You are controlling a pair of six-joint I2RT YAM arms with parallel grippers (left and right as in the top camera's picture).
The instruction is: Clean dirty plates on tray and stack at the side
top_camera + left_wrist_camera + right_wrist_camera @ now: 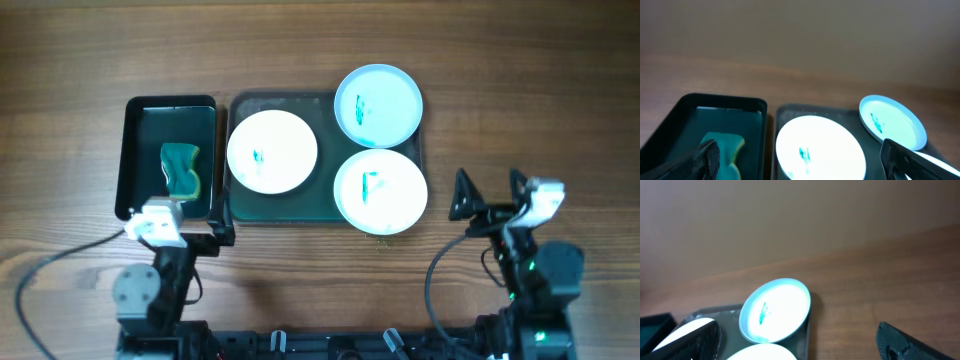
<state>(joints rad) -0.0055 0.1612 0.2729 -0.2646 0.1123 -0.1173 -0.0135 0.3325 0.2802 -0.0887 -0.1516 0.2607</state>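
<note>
Next, my left gripper grabs the green and yellow cloth by its middle (181,172) (728,157), and the cloth's ends stay free to wipe the dirty plates.
Three white plates with teal smears lie on the dark green tray (285,205): one at the left (272,151), one at the back right (378,105) overhanging the rim, one at the front right (380,190). My left gripper (190,232) is open and empty, near the tray's front left corner. My right gripper (490,196) is open and empty, to the right of the tray. The left wrist view shows the left plate (819,147) and the back plate (892,122). The right wrist view shows the back plate (775,310) and the tray (727,317).
A black tub (168,155) stands left of the tray and holds a green and yellow cloth (181,168). The cloth also shows in the left wrist view (727,147). The table is brown wood (520,100).
</note>
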